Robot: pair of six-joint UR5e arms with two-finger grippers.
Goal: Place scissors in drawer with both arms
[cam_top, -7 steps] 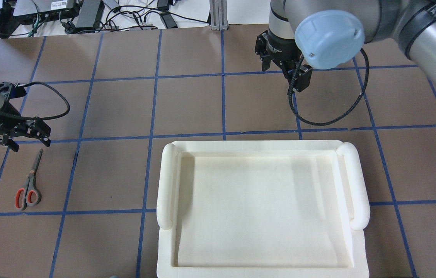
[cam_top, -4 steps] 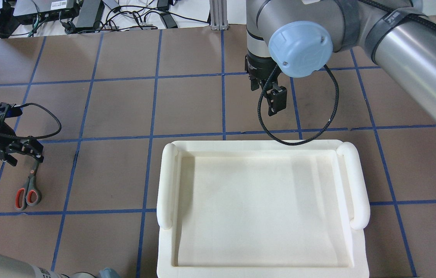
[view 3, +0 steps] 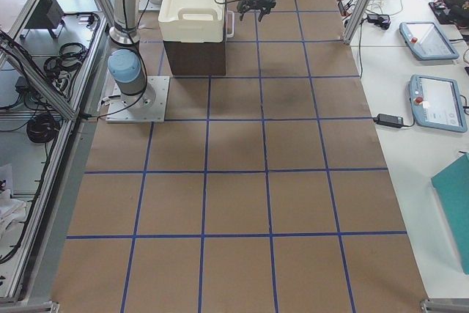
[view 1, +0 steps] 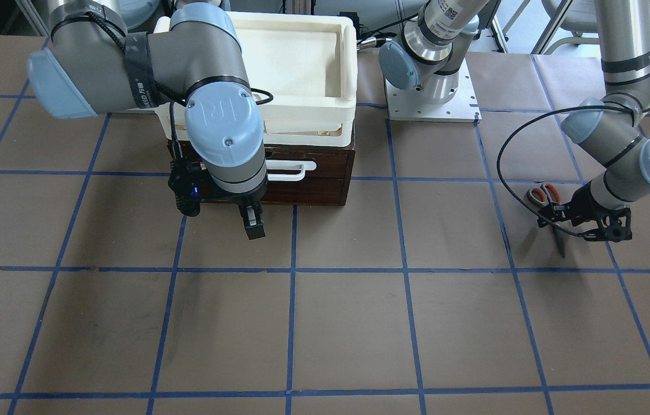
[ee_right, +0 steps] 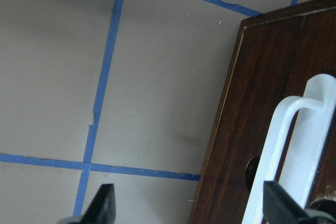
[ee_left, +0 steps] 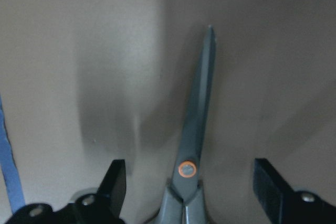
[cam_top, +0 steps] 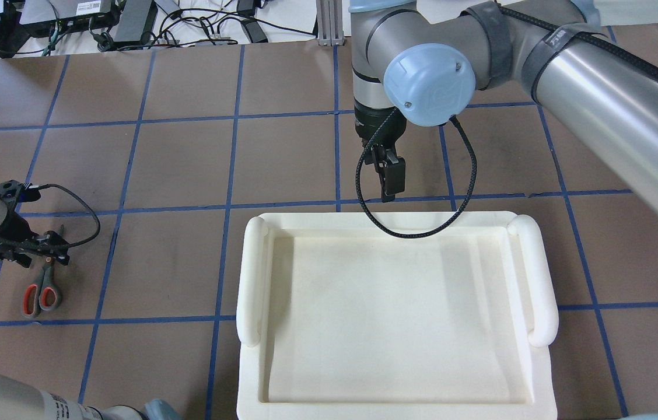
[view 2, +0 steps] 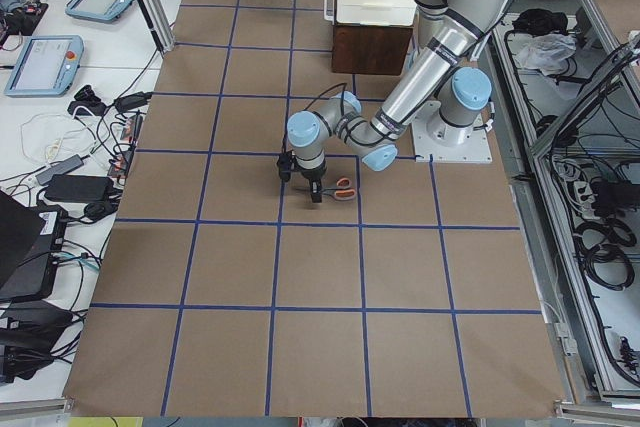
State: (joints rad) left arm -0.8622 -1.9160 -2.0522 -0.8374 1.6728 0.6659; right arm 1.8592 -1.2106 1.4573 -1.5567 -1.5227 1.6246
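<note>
My left gripper is going to grab the scissors by their pivot area next, so that it can carry them into the drawer.
The scissors lie flat on the table at the left, orange-lined handles toward me; they also show in the front view. My left gripper is open and low over them. In the left wrist view its fingers stand on either side of the blades near the pivot, not touching. My right gripper is open and empty, just in front of the dark brown drawer. The drawer is shut. Its white bar handle shows in the right wrist view.
A cream-white plastic tray sits on top of the drawer cabinet and hides it from overhead. Blue tape lines grid the brown table. Cables and electronics lie beyond the far edge. The left arm's mounting plate stands beside the cabinet.
My left gripper has moved toward me and down over the scissors' blades. My right arm has swung left and nearer the drawer's front. The scissors have not moved.
</note>
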